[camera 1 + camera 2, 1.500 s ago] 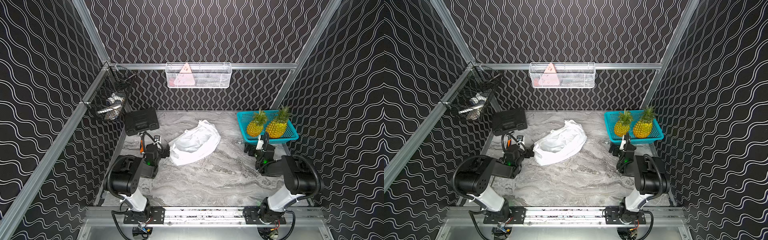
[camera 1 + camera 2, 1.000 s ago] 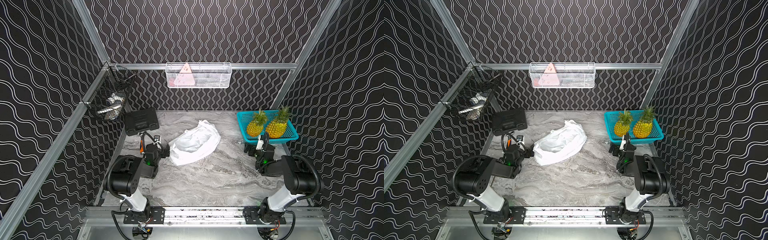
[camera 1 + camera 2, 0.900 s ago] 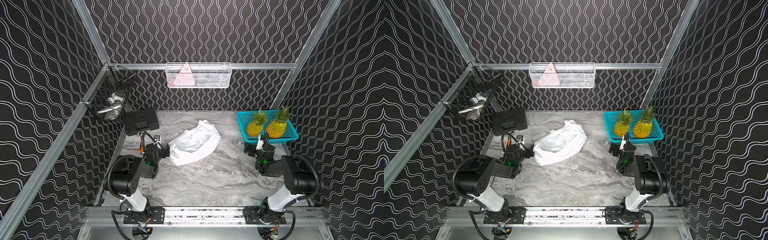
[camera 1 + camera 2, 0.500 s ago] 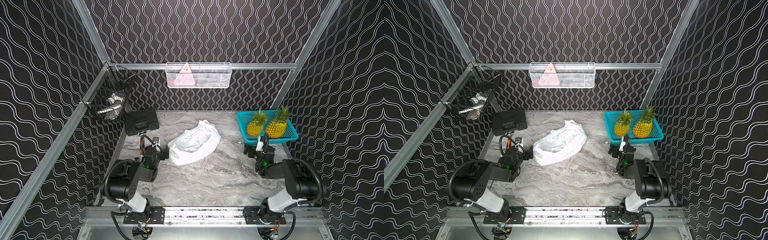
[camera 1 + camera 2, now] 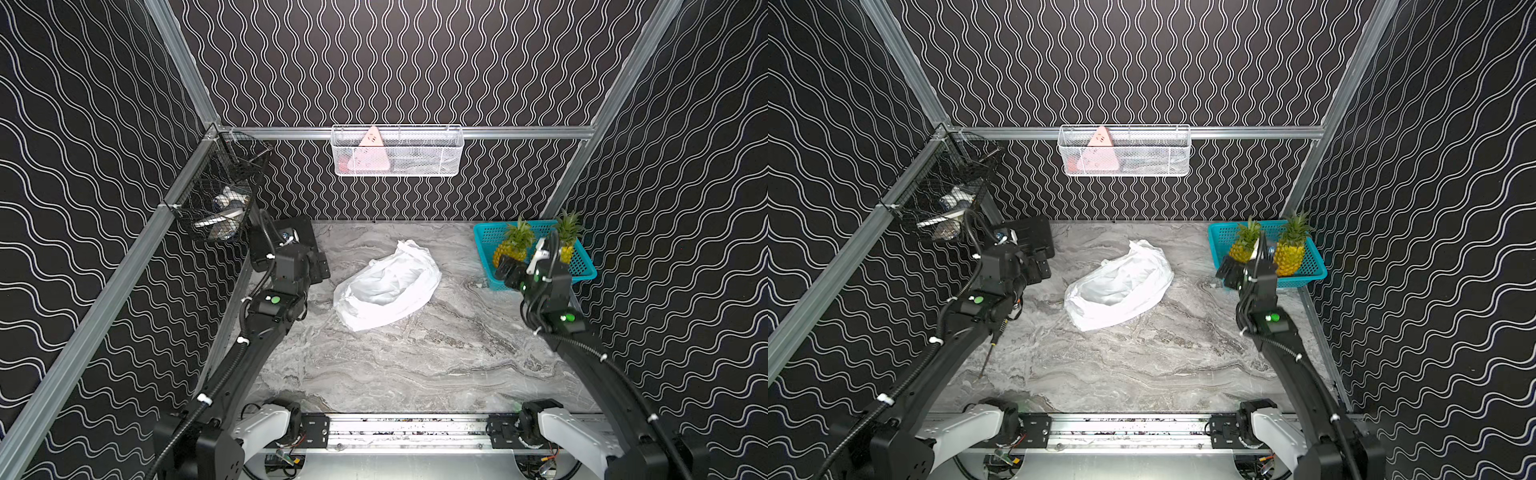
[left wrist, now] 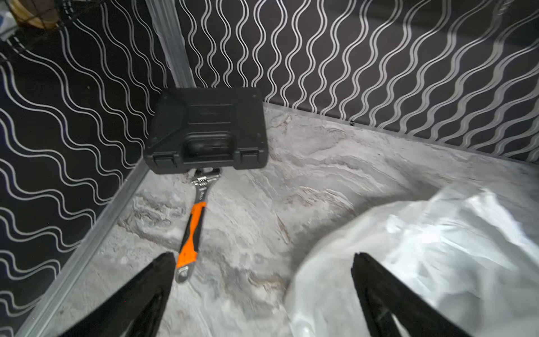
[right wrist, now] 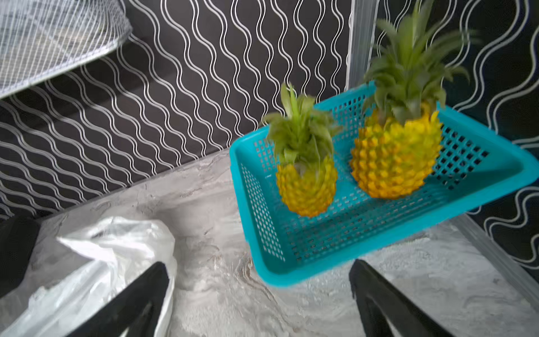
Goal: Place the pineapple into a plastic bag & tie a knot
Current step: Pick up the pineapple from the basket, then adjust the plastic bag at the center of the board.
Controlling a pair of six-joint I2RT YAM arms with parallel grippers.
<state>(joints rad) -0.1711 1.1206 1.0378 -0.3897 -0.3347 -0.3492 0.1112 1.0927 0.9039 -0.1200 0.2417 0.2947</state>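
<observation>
I will next grab the rim of the plastic bag's opening with my left gripper, opposite the teal basket (image 7: 262, 204). This will keep the bag's opening open for placing pineapples and tying.
The white crinkly plastic bag (image 5: 386, 286) (image 5: 1119, 286) lies slumped on the marble table in both top views, its mouth facing the front left. No knot is in view. Two pineapples (image 7: 306, 186) (image 7: 396, 163) stand upright in a teal perforated basket (image 7: 262, 204) at the back right. My left gripper (image 5: 321, 268) (image 6: 262, 258) hangs open and empty just left of the bag (image 6: 423, 262). Open and empty too, my right gripper (image 5: 509, 270) (image 7: 258, 265) hovers at the basket's near left corner, in front of the smaller pineapple (image 5: 1241, 249).
A black tool case (image 6: 207, 128) sits in the back left corner. An orange-handled wrench (image 6: 192, 227) lies in front of it. A black wire basket (image 5: 220, 203) hangs on the left wall and a white mesh one (image 5: 397, 151) on the back wall.
Both arms have lifted from their low folded pose and reached forward, the left toward the bag, the right toward the basket. Bag and pineapples have not moved.
</observation>
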